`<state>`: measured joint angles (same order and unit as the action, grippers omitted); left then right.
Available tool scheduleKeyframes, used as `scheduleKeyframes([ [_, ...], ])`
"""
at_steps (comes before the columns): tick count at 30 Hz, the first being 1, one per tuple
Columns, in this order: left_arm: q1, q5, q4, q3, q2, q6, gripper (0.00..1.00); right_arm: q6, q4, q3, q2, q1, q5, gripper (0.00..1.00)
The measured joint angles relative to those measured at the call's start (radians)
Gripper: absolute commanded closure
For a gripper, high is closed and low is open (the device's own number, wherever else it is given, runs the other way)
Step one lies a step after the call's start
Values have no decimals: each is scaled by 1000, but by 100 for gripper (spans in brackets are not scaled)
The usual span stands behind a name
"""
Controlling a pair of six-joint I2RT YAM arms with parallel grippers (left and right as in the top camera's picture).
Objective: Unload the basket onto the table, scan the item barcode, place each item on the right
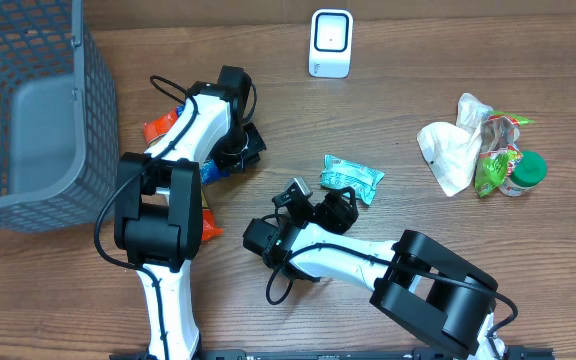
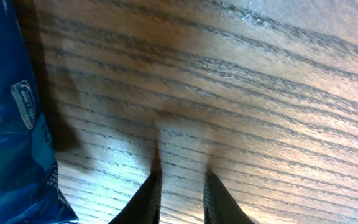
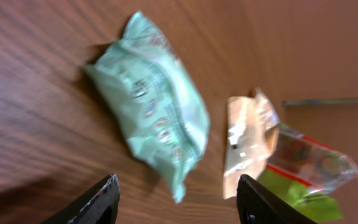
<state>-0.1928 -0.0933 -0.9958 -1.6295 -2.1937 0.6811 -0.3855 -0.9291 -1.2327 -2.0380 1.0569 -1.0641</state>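
Note:
My right gripper grabs the teal wipes packet by its end toward the crumpled white bag next, which leaves the barcode uncovered for the scanner (image 1: pixel 330 43).
A teal packet (image 1: pixel 352 177) of freshening wipes lies flat on the wooden table, right of centre. My right gripper (image 1: pixel 338 203) sits just in front of it and stands open. In the right wrist view the packet (image 3: pixel 157 109) lies beyond the wide-apart fingertips (image 3: pixel 112 183), touched by neither. The white barcode scanner (image 1: pixel 330 43) stands at the back edge. My left gripper (image 1: pixel 238 150) hovers low over bare wood, its fingers (image 2: pixel 156 186) a little apart with nothing between them. A blue packet (image 2: pixel 8 118) lies just left of that gripper.
A grey mesh basket (image 1: pixel 28 110) fills the back left corner. An orange packet (image 1: pixel 162 126) and the blue packet (image 1: pixel 211 172) lie beside the left arm. A crumpled white bag (image 1: pixel 451 150), green wrappers (image 1: pixel 493 170) and a green-capped jar (image 1: pixel 526 172) sit at the right.

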Motion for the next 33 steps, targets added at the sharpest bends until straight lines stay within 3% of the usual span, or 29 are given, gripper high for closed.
scheduleKeyframes([
  [3, 0, 0, -2, 0, 0, 0, 83, -69, -44, -8, 1, -3, 49, 18],
  [7, 0, -1, -3, 0, 0, -12, 95, -195, -119, -35, 44, -53, 146, 12],
  [11, -8, -3, -3, 0, 0, -56, 96, -263, -98, -61, 178, -206, 354, 9],
  [15, -32, -3, 8, 0, 0, -89, 91, -279, -69, -83, 301, -467, 660, 15],
  [19, -57, 2, 18, 0, 0, -105, 88, -211, 31, -65, 312, -726, 1021, 33],
  [22, -62, 9, 21, 0, 0, -109, 87, -178, 113, 2, 310, -858, 1267, 36],
  [27, -62, 16, 38, 0, 0, -111, 87, -154, 215, 127, 307, -924, 1504, 35],
  [33, -64, 20, 47, 0, 0, -112, 86, -141, 409, 265, 307, -907, 1606, 35],
])
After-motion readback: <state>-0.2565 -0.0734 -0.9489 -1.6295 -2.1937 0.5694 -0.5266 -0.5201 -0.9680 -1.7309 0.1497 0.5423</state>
